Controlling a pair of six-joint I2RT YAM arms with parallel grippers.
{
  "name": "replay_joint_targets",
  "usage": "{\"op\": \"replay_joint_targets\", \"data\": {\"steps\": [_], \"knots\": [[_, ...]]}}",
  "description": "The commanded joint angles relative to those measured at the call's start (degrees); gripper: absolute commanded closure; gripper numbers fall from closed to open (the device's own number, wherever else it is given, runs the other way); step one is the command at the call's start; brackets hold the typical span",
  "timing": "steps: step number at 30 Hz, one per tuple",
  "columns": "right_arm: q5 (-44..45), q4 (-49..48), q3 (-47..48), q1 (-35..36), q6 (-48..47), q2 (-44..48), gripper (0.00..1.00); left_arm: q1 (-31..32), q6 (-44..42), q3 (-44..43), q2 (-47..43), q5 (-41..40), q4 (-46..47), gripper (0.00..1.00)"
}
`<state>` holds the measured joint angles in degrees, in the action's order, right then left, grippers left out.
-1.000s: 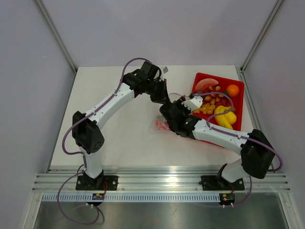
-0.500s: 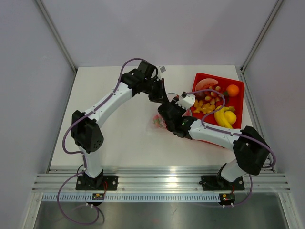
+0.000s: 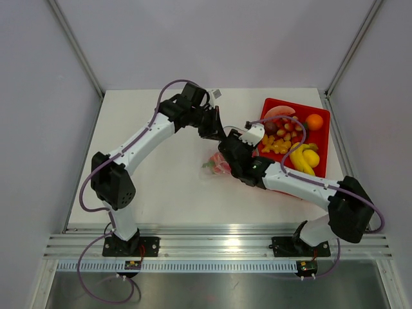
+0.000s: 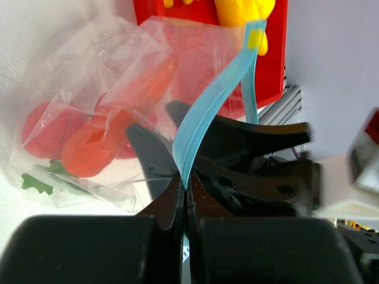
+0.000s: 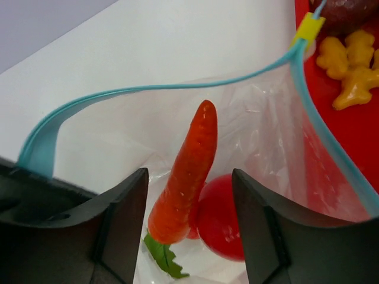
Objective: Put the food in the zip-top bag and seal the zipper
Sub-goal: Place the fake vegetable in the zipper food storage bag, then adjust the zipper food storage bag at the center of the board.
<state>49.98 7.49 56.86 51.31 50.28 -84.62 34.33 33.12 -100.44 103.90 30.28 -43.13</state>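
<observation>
My right gripper is to grab the light blue zipper's tray-side edge (image 5: 329, 137) next, opposite my left gripper, to spread the bag's opening and settle the food inside.
The clear zip-top bag (image 3: 212, 166) lies at mid-table, its mouth held up. My left gripper (image 3: 217, 130) (image 4: 185, 186) is shut on the light blue zipper (image 4: 207, 106), lifting one end of it. In the right wrist view the zipper (image 5: 148, 90) curves wide open, with a yellow slider (image 5: 309, 26) at its far end. My right gripper (image 3: 225, 159) (image 5: 189, 177) stands open over the mouth. An orange carrot (image 5: 185, 177) sits between the fingers without touching them, leaning on a red ball (image 5: 224, 220) inside the bag. More red food (image 4: 89, 142) shows through the plastic.
The red tray (image 3: 324, 132) (image 5: 355, 142) stands just right of the bag, holding a banana (image 3: 302, 158), an orange (image 3: 314, 121) and several small yellow pieces (image 5: 349, 65). The two wrists are close together over the bag. Grey walls close in the table.
The right gripper's jaws have widened and now stand off the carrot. The left wrist has shifted slightly to the left.
</observation>
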Motion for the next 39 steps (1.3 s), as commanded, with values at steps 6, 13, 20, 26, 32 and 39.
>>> {"op": "replay_joint_targets", "data": {"steps": [6, 13, 20, 26, 32, 39], "knots": [[-13.9, 12.1, 6.9, 0.5, -7.7, 11.5, 0.34, -0.4, 1.1, 0.7, -2.9, 1.6, 5.1, 1.0], [-10.3, 24.3, 4.0, -0.9, 0.1, 20.2, 0.31, -0.5, 1.2, 1.1, -2.8, 1.9, 5.6, 1.0], [-14.8, 29.3, 0.0, -8.9, -0.8, 23.5, 0.2, -0.6, 1.1, 2.0, -3.1, 2.0, 5.9, 1.0], [-30.7, 23.4, -3.0, -15.6, -4.7, 18.4, 0.33, -0.9, 1.1, 2.3, -3.5, 1.8, 5.9, 1.0], [-37.6, 21.2, 5.2, -15.6, -9.4, 11.8, 1.0, -1.8, 0.2, 2.0, -4.2, -0.1, 4.2, 1.0], [-40.2, 22.4, 20.2, -15.5, -14.4, 12.2, 1.0, -3.0, -3.3, -3.2, -6.9, -8.0, -2.4, 1.0]]}}
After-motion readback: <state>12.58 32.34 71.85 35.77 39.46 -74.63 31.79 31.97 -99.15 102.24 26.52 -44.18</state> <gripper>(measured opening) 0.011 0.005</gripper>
